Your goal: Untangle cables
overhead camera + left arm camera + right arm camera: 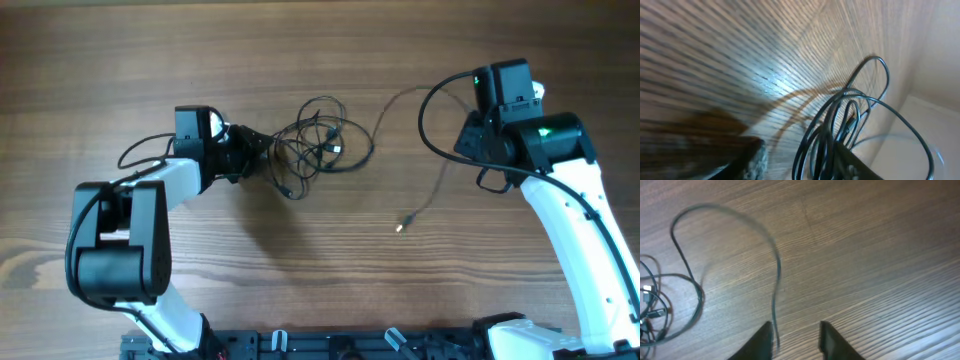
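My left gripper should move away from the loops at the bundle's edge (274, 148) (816, 152) and grab the cables in the middle of the bundle next. The plugs there are still tangled among the loops.
The cables lie as a loose tangled bundle (318, 143) of thin black cords at the table's middle. One strand runs right from it and ends in a small plug (400, 227). My left gripper (262, 150) is at the bundle's left edge. In the left wrist view its fingers (805, 165) are apart, with several cord loops (840, 120) between them, close to the right finger. My right gripper (796, 337) is open well above the table, and a thin strand (777, 280) passes along the inside of its left finger. The bundle shows at the left edge of the right wrist view.
The wooden table (300, 280) fills the views. A thicker black wire of the right arm (428, 115) loops left of the right wrist. The arm bases stand at the front edge (330, 345).
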Controlling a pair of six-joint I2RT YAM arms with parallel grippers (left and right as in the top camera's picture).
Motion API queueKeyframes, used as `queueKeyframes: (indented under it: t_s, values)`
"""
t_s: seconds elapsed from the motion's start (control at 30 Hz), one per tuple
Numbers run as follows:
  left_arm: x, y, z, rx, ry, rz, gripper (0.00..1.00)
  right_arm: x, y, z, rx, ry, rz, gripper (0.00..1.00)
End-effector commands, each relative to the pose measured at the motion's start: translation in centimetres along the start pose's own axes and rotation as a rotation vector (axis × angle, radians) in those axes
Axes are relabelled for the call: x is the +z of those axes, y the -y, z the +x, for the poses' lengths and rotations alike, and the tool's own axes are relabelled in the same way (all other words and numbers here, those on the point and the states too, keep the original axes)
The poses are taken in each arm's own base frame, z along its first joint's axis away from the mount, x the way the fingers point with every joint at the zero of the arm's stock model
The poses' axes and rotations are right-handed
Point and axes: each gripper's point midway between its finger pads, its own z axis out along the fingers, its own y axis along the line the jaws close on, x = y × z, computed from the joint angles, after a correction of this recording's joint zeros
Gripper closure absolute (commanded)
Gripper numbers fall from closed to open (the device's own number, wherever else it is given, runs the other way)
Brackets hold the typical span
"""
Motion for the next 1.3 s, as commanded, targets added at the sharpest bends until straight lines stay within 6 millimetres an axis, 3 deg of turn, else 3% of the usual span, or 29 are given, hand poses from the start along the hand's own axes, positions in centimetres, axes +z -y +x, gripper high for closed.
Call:
queueKeyframes:
  t_s: [0.0,0.13,0.2,0.23,0.37,0.47,0.63,0.73,0.8,0.9,1.03,1.2,1.27]
  values:
    - [0.3,-3.0,-0.3,-0.035,0.035,-0.096,0.46,0.4,0.0,0.1,0.0,-0.014,0.006,0.33]
    - [0.3,-3.0,-0.3,-0.035,0.034,-0.096,0.34,0.4,-0.5,0.5,0.0,-0.036,-0.025,0.01]
    - [0.3,-3.0,-0.3,-0.035,0.034,-0.096,0.24,0.3,-0.9,0.6,0.001,-0.042,-0.042,0.0]
    - [0.3,-3.0,-0.3,-0.035,0.034,-0.096,0.02,0.3,-0.9,0.6,0.002,-0.041,-0.043,0.0]
    - [0.2,-2.4,-0.9,-0.015,0.062,-0.079,0.0,0.4,-0.9,0.5,-0.002,-0.039,-0.044,0.0]
    - [-1.3,-0.1,-2.2,0.095,0.143,-0.048,0.0,0.4,-1.0,0.4,0.001,-0.032,-0.049,0.0]
    - [-7.8,5.8,-4.7,0.301,0.394,-0.008,0.0,0.3,-1.2,0.0,0.006,-0.02,-0.057,0.0]
    - [-11.8,9.9,-3.8,0.486,0.519,0.015,0.0,0.3,-1.5,-0.2,0.011,-0.009,-0.071,0.0]
    - [-12.9,12.3,-2.2,0.614,0.563,0.025,0.0,0.3,-2.2,-0.3,0.013,-0.014,-0.106,0.01]
    - [-11.7,14.0,0.8,0.735,0.56,0.01,0.0,0.2,-3.0,-0.3,0.018,-0.021,-0.149,0.0]
    - [-9.0,13.5,4.0,0.791,0.535,-0.08,0.0,0.1,-3.2,-0.5,0.022,-0.01,-0.16,0.0]
    - [-5.6,11.9,5.1,0.819,0.457,-0.14,0.0,0.0,-3.7,-0.3,0.048,-0.029,-0.19,0.0]
    - [-3.7,12.2,5.4,0.893,0.416,-0.175,0.01,0.0,-4.3,-0.2,0.067,-0.042,-0.219,0.0]
